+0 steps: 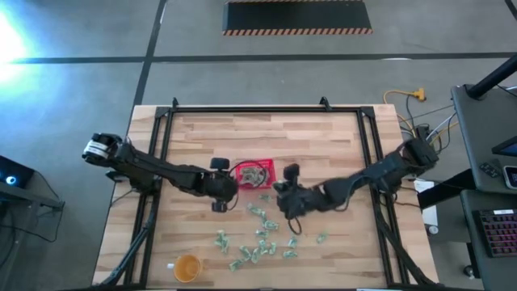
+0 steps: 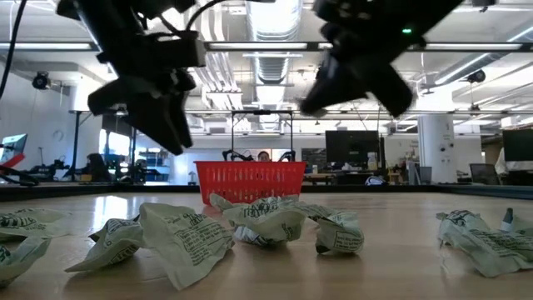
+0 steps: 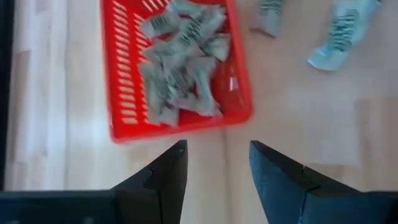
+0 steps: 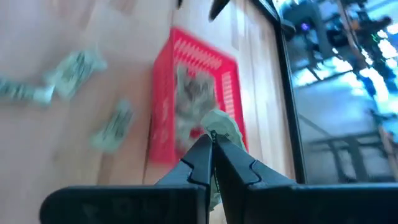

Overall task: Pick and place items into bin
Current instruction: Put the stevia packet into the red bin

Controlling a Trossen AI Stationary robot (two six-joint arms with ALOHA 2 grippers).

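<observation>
The packet (image 1: 279, 187) should stay in my closed right gripper until I have moved it about 9 cm across, over the basket's opening (image 1: 254, 174); it is too early to let go, as the packet sits outside the basket's red rim in the high view.
The red meshed basket (image 1: 254, 173) sits mid-table and holds several pale green and white packets (image 3: 180, 68). More packets lie loose on the wood toward the near edge (image 1: 258, 234), and they fill the foreground of the low view (image 2: 179, 237). My left gripper (image 3: 217, 155) is open and empty, just to the left and near side of the basket (image 3: 180, 127). My right gripper (image 4: 211, 142) is just right of the basket (image 4: 165, 106) and is shut on one packet. Both grippers hang above the tabletop in the low view. My right gripper pinches one pale green packet (image 4: 221, 127) between its two fingertips. The crumpled wrapper sticks out past the tips toward the basket. The packet is lifted clear of the table, and the fingers point toward the table's left, at the basket.
A round orange cup (image 1: 187, 267) stands near the table's near-left corner. Black frame rails (image 1: 161, 129) run along the left, right and far sides of the table. Bare wood lies on the far side of the basket (image 1: 258, 137).
</observation>
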